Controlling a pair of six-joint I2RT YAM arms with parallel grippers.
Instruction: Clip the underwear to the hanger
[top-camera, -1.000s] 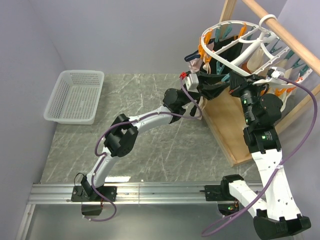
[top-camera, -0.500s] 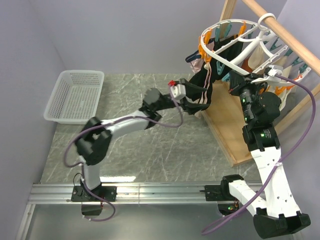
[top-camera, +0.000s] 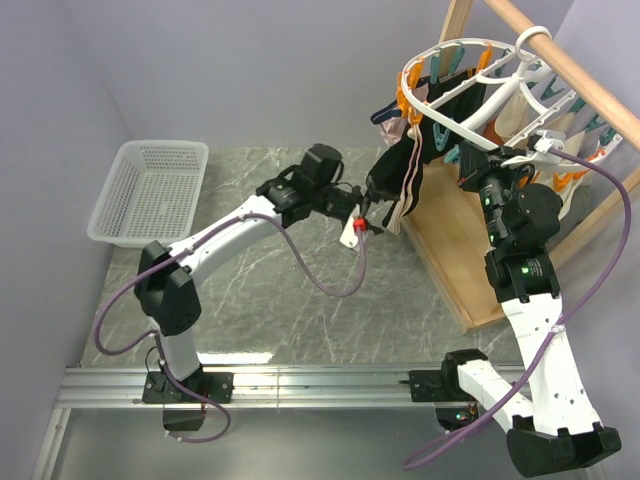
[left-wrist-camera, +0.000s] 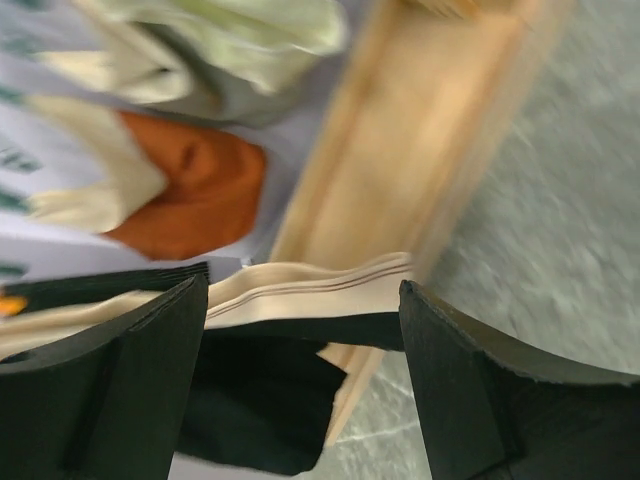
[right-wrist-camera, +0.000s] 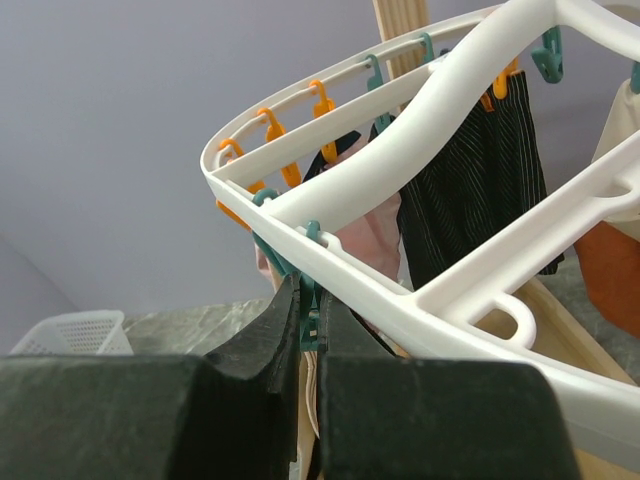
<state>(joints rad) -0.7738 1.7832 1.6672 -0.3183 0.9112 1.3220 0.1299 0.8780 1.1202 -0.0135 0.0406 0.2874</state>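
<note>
The waistband's edge should stay free for the teal clip, so my left gripper needs to grab the underwear's tan waistband near its loose end (top-camera: 401, 205) (left-wrist-camera: 322, 294) next.
The underwear (top-camera: 403, 172), black with a tan waistband, hangs from the near rim of the round white hanger (top-camera: 452, 128). My left gripper (top-camera: 371, 216) stands open just left of its lower edge. In the left wrist view the tan waistband (left-wrist-camera: 320, 292) and black fabric lie between the wide-apart fingers (left-wrist-camera: 110, 380), untouched. My right gripper (top-camera: 468, 178) is up under the hanger rim (right-wrist-camera: 420, 300), shut on a teal clip (right-wrist-camera: 312, 318) above the tan band.
Striped black (right-wrist-camera: 480, 190), pink (right-wrist-camera: 368, 235) and rust-orange (left-wrist-camera: 190, 190) garments hang from other clips. The hanger hooks over a wooden rod (top-camera: 565, 65) on a wooden stand with a base board (top-camera: 450, 245). A white mesh basket (top-camera: 150, 190) sits far left.
My left gripper opened, let go of the underwear and drew back left and down from the hanger. The underwear dropped to hang from the rim. The right arm stayed put.
</note>
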